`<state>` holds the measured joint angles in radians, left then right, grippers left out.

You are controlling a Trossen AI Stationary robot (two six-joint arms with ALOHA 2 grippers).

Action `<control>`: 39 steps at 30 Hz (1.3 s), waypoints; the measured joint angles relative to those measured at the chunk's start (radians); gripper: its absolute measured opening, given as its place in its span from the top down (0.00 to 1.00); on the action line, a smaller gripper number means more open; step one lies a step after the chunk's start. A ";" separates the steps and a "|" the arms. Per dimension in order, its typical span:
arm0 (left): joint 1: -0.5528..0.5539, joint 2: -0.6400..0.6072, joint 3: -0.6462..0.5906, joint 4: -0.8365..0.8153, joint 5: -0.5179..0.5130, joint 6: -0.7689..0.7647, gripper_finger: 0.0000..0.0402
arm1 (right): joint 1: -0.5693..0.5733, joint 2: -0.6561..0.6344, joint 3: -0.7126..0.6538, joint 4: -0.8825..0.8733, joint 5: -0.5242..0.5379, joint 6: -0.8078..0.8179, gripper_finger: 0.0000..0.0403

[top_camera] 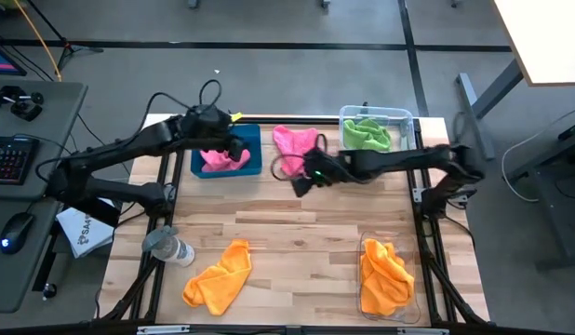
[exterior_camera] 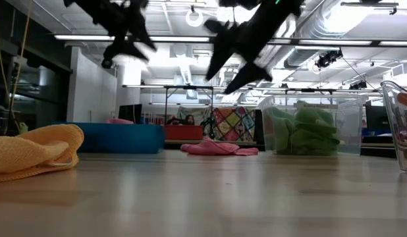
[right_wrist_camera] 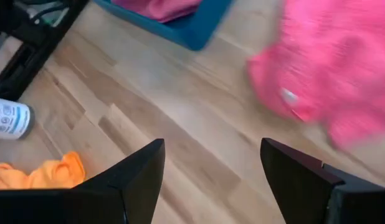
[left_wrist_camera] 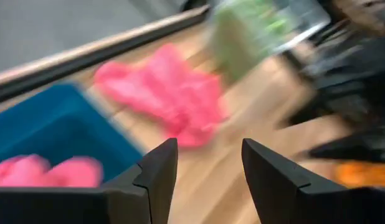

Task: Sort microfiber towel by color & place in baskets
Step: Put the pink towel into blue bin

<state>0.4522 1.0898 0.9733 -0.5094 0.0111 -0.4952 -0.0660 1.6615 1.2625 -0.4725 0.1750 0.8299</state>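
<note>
Next, my right gripper grabs the pink towel by its middle fold [top_camera: 295, 145] to sort it into the teal tray [top_camera: 253, 136].
A pink towel [top_camera: 294, 141] lies flat on the table between the teal tray [top_camera: 253, 136] and the clear bin [top_camera: 403, 118] of green towels [top_camera: 367, 134]. Another pink towel [top_camera: 222, 159] sits in the tray. One orange towel [top_camera: 219, 274] lies on the table near the front edge; another [top_camera: 384, 272] fills the clear bin at front right. My left gripper [left_wrist_camera: 209, 163] hangs open above the tray's right edge. My right gripper [right_wrist_camera: 211, 160] hovers open over the table just in front of the loose pink towel [right_wrist_camera: 342, 68].
A grey-capped clear bottle [top_camera: 169, 246] lies near the table's left front edge. Bare wood shows in the table's middle [top_camera: 306, 228]. A desk with keyboard [top_camera: 10, 158] and mouse stands left of the table.
</note>
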 joint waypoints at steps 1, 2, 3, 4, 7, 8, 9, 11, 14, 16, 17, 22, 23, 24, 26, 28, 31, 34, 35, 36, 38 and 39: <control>-0.021 -0.020 -0.001 0.029 0.000 -0.006 0.58 | -0.019 0.038 0.000 0.055 -0.032 -0.029 0.35; -0.041 -0.040 -0.001 0.061 0.000 -0.009 0.58 | -0.035 0.076 0.000 0.105 -0.060 -0.049 0.35; -0.060 -0.058 -0.001 0.095 0.000 -0.018 0.58 | -0.049 0.112 0.000 0.148 -0.086 -0.058 0.35; -0.079 -0.073 -0.001 0.130 -0.004 -0.029 0.58 | -0.061 0.145 0.000 0.182 -0.111 -0.067 0.35; -0.121 -0.116 -0.002 0.217 -0.060 -0.042 0.58 | -0.090 0.219 0.016 0.192 -0.137 -0.093 0.35; -0.130 -0.127 -0.002 0.241 -0.085 -0.036 0.58 | -0.098 0.236 0.032 0.167 -0.129 -0.100 0.35; -0.134 -0.136 -0.002 0.256 -0.111 -0.029 0.58 | -0.104 0.250 0.051 0.138 -0.111 -0.108 0.35; -0.131 -0.147 -0.002 0.281 -0.166 -0.012 0.58 | -0.111 0.269 0.093 0.063 -0.052 -0.130 0.35; -0.112 -0.155 -0.002 0.298 -0.218 0.027 0.58 | -0.123 0.296 0.160 -0.031 0.066 -0.158 0.35; -0.091 -0.158 -0.002 0.299 -0.217 0.059 0.58 | -0.136 0.319 0.202 -0.079 0.139 -0.164 0.35; -0.079 -0.158 -0.002 0.298 -0.204 0.074 0.58 | -0.145 0.335 0.220 -0.104 0.160 -0.156 0.35; -0.021 -0.158 -0.002 0.299 -0.092 0.153 0.58 | -0.191 0.415 0.272 -0.151 0.153 -0.069 0.35; -0.010 -0.158 -0.002 0.299 -0.070 0.177 0.58 | -0.192 0.424 0.282 -0.148 0.155 -0.052 0.35; 0.000 -0.158 -0.002 0.299 -0.052 0.204 0.58 | -0.192 0.432 0.289 -0.146 0.157 -0.038 0.35; 0.018 -0.159 -0.002 0.299 -0.029 0.256 0.58 | -0.191 0.449 0.300 -0.144 0.166 -0.014 0.35; 0.035 -0.161 -0.002 0.299 -0.012 0.292 0.58 | -0.189 0.469 0.302 -0.159 0.165 0.025 0.35; 0.055 -0.166 -0.002 0.299 0.029 0.323 0.58 | -0.191 0.498 0.302 -0.192 0.164 0.089 0.35; 0.071 -0.169 -0.002 0.298 0.069 0.350 0.58 | -0.190 0.526 0.305 -0.201 0.152 0.131 0.35; 0.074 -0.170 -0.002 0.298 0.076 0.358 0.58 | -0.189 0.532 0.306 -0.200 0.143 0.135 0.35; 0.077 -0.170 -0.002 0.298 0.080 0.367 0.58 | -0.188 0.541 0.308 -0.198 0.136 0.137 0.35; 0.078 -0.171 -0.002 0.299 0.081 0.369 0.58 | -0.182 0.555 0.309 -0.202 0.117 0.132 0.35; 0.079 -0.171 -0.002 0.298 0.081 0.370 0.58 | -0.178 0.557 0.309 -0.204 0.116 0.129 0.36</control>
<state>0.5307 0.9188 0.9710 -0.2118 0.0925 -0.1257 -0.2438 2.2190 1.5715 -0.6762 0.2911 0.9585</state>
